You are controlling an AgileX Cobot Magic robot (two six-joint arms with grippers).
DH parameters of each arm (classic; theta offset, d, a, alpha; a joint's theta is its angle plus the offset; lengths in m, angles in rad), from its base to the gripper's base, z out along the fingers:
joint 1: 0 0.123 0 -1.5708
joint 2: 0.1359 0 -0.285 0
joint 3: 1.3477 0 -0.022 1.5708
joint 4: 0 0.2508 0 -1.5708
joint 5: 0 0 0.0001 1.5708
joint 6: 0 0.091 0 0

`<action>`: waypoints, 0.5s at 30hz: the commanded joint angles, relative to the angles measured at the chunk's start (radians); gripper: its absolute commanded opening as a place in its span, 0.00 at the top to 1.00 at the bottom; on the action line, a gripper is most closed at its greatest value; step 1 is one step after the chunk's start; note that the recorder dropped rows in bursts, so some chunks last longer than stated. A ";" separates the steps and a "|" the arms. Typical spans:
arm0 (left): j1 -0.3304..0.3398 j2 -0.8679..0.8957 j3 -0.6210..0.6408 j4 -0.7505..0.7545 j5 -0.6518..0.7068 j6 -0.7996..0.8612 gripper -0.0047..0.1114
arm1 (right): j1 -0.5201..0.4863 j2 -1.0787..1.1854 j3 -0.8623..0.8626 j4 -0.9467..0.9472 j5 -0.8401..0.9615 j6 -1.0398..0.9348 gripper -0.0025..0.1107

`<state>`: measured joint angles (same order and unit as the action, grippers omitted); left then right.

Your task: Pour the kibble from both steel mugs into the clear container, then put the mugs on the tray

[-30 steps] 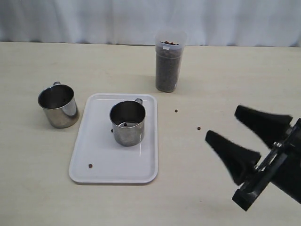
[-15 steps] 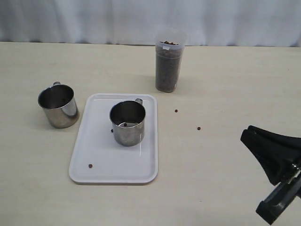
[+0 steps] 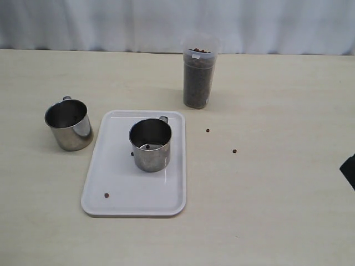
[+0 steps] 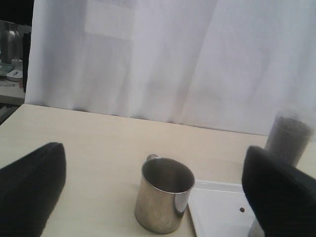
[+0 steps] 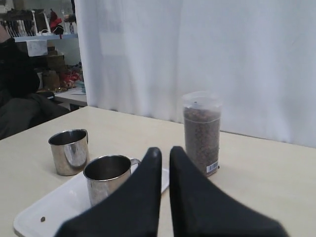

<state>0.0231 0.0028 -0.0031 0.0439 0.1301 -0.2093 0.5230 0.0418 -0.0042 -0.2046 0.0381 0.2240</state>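
The empty steel mug needs to go on the white tray (image 3: 119,194), so my left gripper should grab the mug by its round body (image 3: 72,134) next.
The clear container (image 3: 198,72) stands at the back, filled nearly to the rim with kibble. One steel mug (image 3: 150,144) stands upright on the white tray (image 3: 119,194), with a pellet or two inside. The other steel mug (image 3: 68,124) stands on the table just left of the tray and looks empty (image 4: 163,200). My left gripper (image 4: 154,150) is open wide, well above the table and short of that mug, holding nothing. My right gripper (image 5: 165,150) is shut and empty, back from the tray. Only a dark sliver of it (image 3: 350,170) shows in the exterior view.
Two loose pellets (image 3: 208,131) (image 3: 234,151) lie on the table right of the tray, and another pellet (image 3: 106,195) lies on the tray's near part. A white curtain hangs behind the table's far edge.
My right gripper has shut and drawn back to the right, almost out of the exterior view. The mugs, tray and container have not moved.
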 commanded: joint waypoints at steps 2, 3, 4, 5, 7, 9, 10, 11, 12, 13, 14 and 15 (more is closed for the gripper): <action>0.000 -0.003 0.003 -0.001 -0.008 -0.001 0.12 | 0.003 -0.042 0.004 0.013 0.067 0.000 0.94; 0.000 -0.003 0.003 -0.001 -0.010 -0.001 0.12 | 0.003 -0.042 0.004 0.013 0.067 0.000 0.94; 0.000 -0.003 0.003 -0.001 -0.008 -0.001 0.12 | 0.003 -0.042 0.004 0.013 0.067 0.000 0.94; 0.000 -0.003 0.003 -0.001 -0.007 -0.001 0.12 | 0.003 -0.042 0.004 0.013 0.067 0.000 0.94; 0.000 -0.003 0.003 -0.001 -0.009 -0.001 0.12 | 0.003 -0.042 0.004 0.013 0.067 -0.001 0.94; 0.000 -0.003 0.003 -0.001 -0.009 -0.001 0.12 | 0.003 -0.042 0.004 0.018 0.067 -0.001 0.94; 0.000 -0.003 0.003 -0.001 -0.009 -0.001 0.12 | 0.003 -0.042 0.004 0.025 0.067 -0.001 0.94; 0.000 -0.003 0.003 -0.001 -0.009 -0.001 0.12 | 0.003 -0.042 0.004 0.034 0.067 -0.001 0.94; 0.000 -0.003 0.003 -0.001 -0.009 -0.001 0.12 | 0.003 -0.042 0.004 0.036 0.067 -0.001 0.94; 0.000 -0.003 0.003 -0.001 -0.009 -0.001 0.12 | 0.003 -0.042 0.004 0.036 0.067 -0.001 0.94; 0.000 -0.003 0.003 -0.001 -0.009 -0.001 0.12 | 0.003 -0.042 0.004 0.036 0.065 -0.001 0.94; 0.000 -0.003 0.003 -0.001 -0.009 -0.001 0.12 | 0.003 -0.042 0.004 0.036 0.065 -0.001 0.94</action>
<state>0.0231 0.0028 -0.0031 0.0439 0.1301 -0.2093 0.5230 0.0044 -0.0042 -0.1749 0.0985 0.2277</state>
